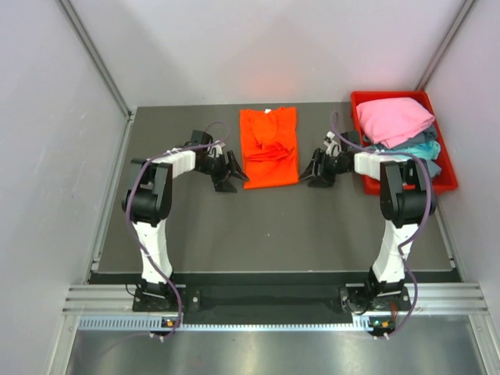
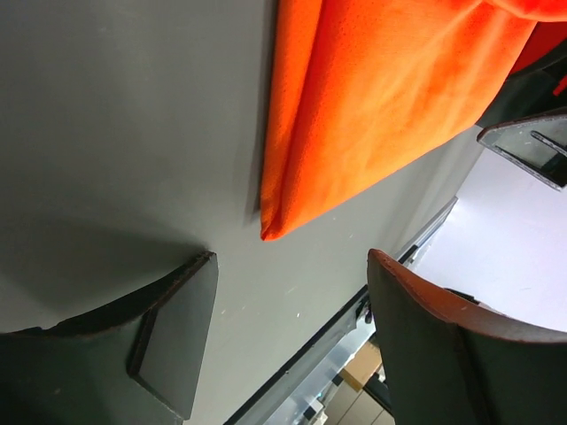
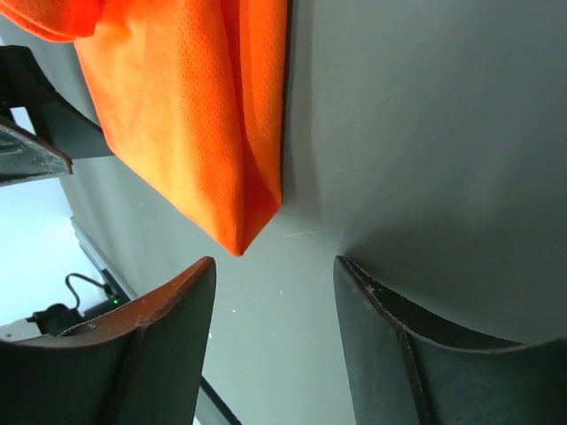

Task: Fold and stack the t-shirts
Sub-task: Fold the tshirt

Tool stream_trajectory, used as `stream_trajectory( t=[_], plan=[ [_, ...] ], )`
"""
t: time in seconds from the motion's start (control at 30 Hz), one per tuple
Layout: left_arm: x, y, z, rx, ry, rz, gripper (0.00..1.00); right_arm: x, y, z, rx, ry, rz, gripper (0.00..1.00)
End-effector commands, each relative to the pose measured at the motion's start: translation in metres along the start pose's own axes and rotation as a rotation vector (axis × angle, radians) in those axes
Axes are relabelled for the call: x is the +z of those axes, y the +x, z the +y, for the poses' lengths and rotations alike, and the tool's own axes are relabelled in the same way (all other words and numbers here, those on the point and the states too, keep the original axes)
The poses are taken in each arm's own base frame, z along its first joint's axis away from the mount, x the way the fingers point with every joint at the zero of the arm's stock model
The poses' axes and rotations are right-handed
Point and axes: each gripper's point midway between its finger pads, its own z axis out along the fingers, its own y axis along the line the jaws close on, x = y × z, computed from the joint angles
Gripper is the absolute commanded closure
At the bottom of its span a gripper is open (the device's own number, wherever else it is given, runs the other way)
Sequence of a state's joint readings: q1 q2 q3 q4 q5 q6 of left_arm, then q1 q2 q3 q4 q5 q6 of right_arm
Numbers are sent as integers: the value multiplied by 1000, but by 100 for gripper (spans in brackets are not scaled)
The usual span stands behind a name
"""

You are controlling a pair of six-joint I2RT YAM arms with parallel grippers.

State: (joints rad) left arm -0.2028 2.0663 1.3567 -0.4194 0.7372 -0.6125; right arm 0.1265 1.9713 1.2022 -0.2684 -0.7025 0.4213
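Observation:
The near edge of the t-shirt needs to be folded over. My left gripper should next grab the orange t-shirt's near corner (image 1: 247,186) (image 2: 271,228) while my right gripper takes the other near corner.
A bright orange t-shirt (image 1: 269,147) lies partly folded in a long strip on the dark table, rumpled across its middle. My left gripper (image 1: 232,178) is open and empty, just left of the shirt's near left corner (image 2: 270,232). My right gripper (image 1: 312,176) is open and empty, just right of the shirt's near right corner (image 3: 237,248). Both sets of fingers rest low over the table, apart from the cloth. A pink shirt (image 1: 393,119) lies on top of teal and grey-blue shirts (image 1: 418,148) in the bin.
A red plastic bin (image 1: 444,181) stands at the back right of the table, holding the other shirts. The dark table (image 1: 273,234) ends in a metal rail at the near edge. White walls enclose the left, back and right sides.

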Motion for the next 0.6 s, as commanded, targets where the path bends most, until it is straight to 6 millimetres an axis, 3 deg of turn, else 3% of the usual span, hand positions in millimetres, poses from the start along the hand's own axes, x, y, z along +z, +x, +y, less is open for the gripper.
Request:
stream_trajectory(
  t=[0.0,0.4,0.57],
  plan=[
    [6,-6,-10,41,30,-15,27,6,-6,9,-12,-52,-14,44],
    [23,-7,-12,44,23,3,31,37,-1,25,-3,-93,27,47],
    [26,-5,-7,35,13,9,44,41,3,23,8,-88,38,57]
  ],
)
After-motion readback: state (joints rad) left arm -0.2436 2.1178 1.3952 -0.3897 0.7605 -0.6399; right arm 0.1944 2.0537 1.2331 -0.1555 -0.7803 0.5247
